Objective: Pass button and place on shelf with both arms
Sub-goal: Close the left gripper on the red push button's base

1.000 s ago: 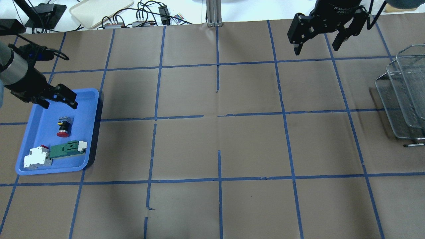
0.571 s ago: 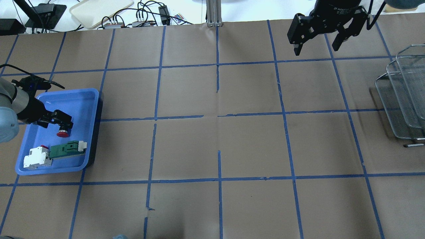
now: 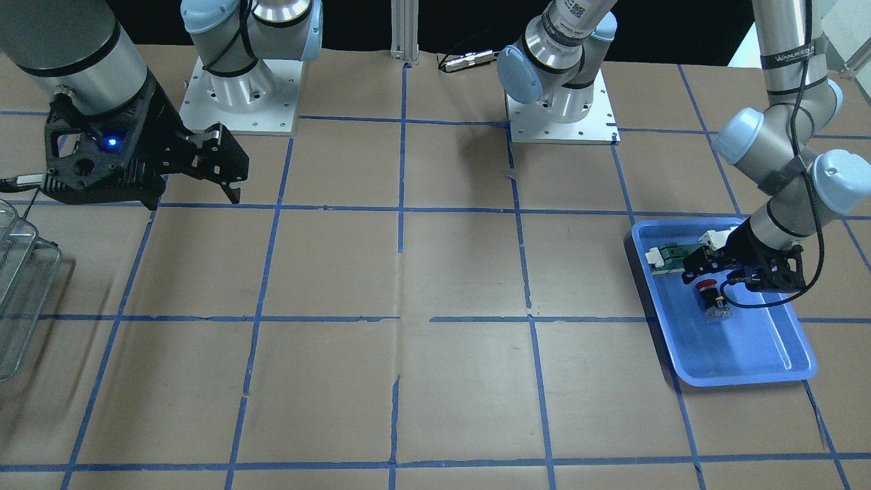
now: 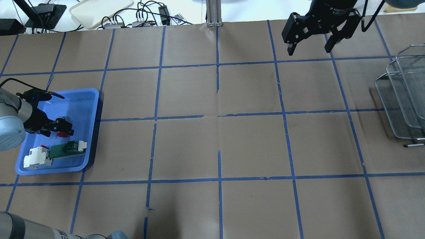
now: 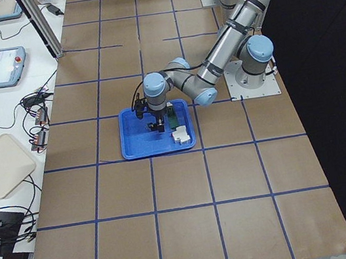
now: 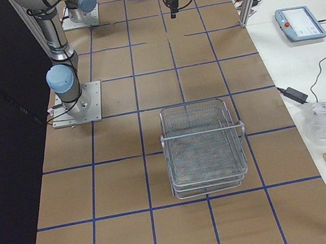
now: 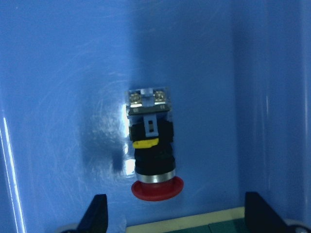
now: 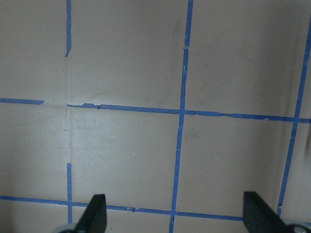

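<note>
The left gripper grabs the button by its red cap (image 3: 705, 284) next, leaving the button's terminal end (image 3: 717, 312) free to pass over.
The button (image 7: 150, 150) lies on its side in the blue tray (image 4: 91, 99), its red cap toward the green-and-white part. It also shows in the overhead view (image 4: 62, 134) and the front view (image 3: 712, 299). My left gripper (image 7: 177, 216) is open and low over the button, its fingertips either side of the red cap; in the overhead view it (image 4: 59, 129) covers part of the button. My right gripper (image 4: 308, 49) is open and empty, high over the far right of the table. The wire-mesh shelf (image 4: 403, 96) stands at the right edge.
A green-and-white flat part (image 4: 68, 148) and a white-and-red block (image 4: 36, 156) lie in the tray's near end. Brown paper with blue tape lines covers the table (image 4: 219, 142). Cables and a white tray (image 4: 99, 10) lie beyond the far edge.
My left gripper has moved from the tray's far end down over the button, and stays open. My right gripper has shifted slightly left.
</note>
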Controlling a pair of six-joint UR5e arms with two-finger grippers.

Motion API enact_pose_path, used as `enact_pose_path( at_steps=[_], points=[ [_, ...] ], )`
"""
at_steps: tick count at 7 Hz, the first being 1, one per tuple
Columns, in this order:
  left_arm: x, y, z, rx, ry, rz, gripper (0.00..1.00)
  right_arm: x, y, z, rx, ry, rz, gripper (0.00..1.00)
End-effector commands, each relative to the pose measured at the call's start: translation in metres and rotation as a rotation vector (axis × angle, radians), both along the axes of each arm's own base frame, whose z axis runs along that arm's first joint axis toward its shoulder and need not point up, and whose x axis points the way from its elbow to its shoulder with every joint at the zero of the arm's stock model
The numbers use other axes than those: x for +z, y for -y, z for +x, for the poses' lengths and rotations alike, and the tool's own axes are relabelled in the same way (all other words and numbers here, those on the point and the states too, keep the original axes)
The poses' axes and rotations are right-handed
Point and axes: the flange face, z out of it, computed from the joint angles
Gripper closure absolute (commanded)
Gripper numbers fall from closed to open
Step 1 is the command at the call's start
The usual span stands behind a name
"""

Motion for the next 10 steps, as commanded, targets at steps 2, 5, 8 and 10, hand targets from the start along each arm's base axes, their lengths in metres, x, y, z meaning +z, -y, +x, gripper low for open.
enact_pose_path(
  at_steps=[2,5,8,10],
  points=[
    [-0.014,0.003,0.003,0.005,-0.012,0.014,0.19,0.007,0.002,0.002,0.015,0.011,-0.045,0.00],
    [-0.015,0.004,0.005,-0.010,-0.009,0.016,0.80,0.007,0.007,0.004,-0.043,0.014,-0.082,0.00],
    [0.004,0.010,0.003,-0.048,0.012,-0.016,1.00,0.007,0.009,0.005,-0.063,0.017,-0.081,0.00],
    [0.051,0.041,-0.026,-0.306,0.055,-0.081,1.00,0.008,0.012,0.002,-0.035,0.050,-0.088,0.00]
  ],
)
